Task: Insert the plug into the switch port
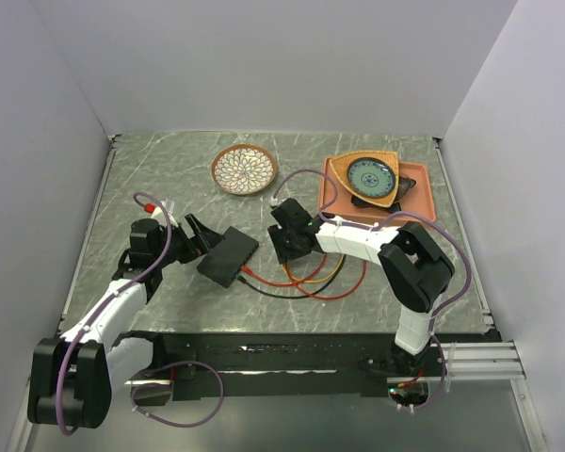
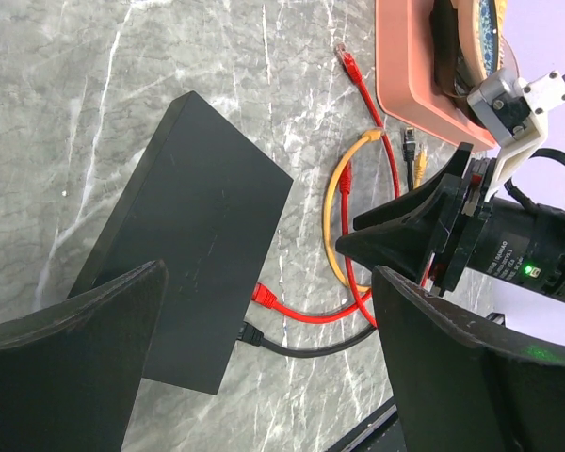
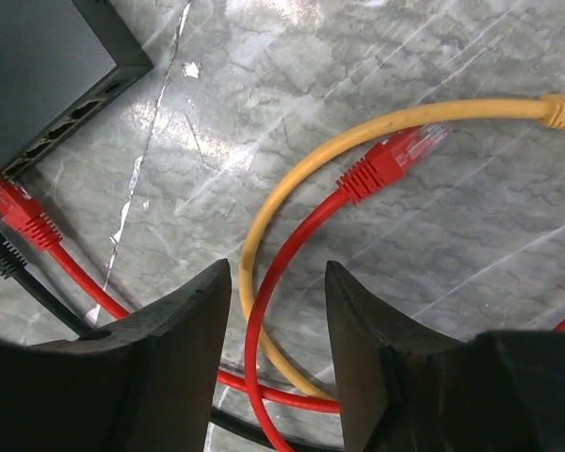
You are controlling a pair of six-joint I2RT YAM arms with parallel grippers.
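The red cable (image 3: 275, 270) runs between my right gripper's fingers, which reach past the cable on either side, so my right gripper should close. Closing now would hold it.
The switch (image 1: 228, 256) is a flat black box lying left of the table's middle. It also shows in the left wrist view (image 2: 188, 235) and the right wrist view (image 3: 38, 56). A red plug (image 3: 19, 212) and a black plug (image 2: 252, 332) sit in sockets along its edge. A loose red plug (image 3: 391, 155) with a clear tip lies on the table inside a yellow cable loop (image 3: 292, 184). My right gripper (image 3: 275, 273) is open, straddling the red and yellow cables just behind that plug. My left gripper (image 2: 268, 273) is open, above the switch's left side.
A patterned plate (image 1: 245, 169) stands at the back middle. An orange tray (image 1: 422, 200) with a bowl (image 1: 372, 176) stands at the back right. More loose cable ends (image 2: 412, 143) lie beside the tray. Coiled red, yellow and black cables (image 1: 311, 280) lie under my right arm.
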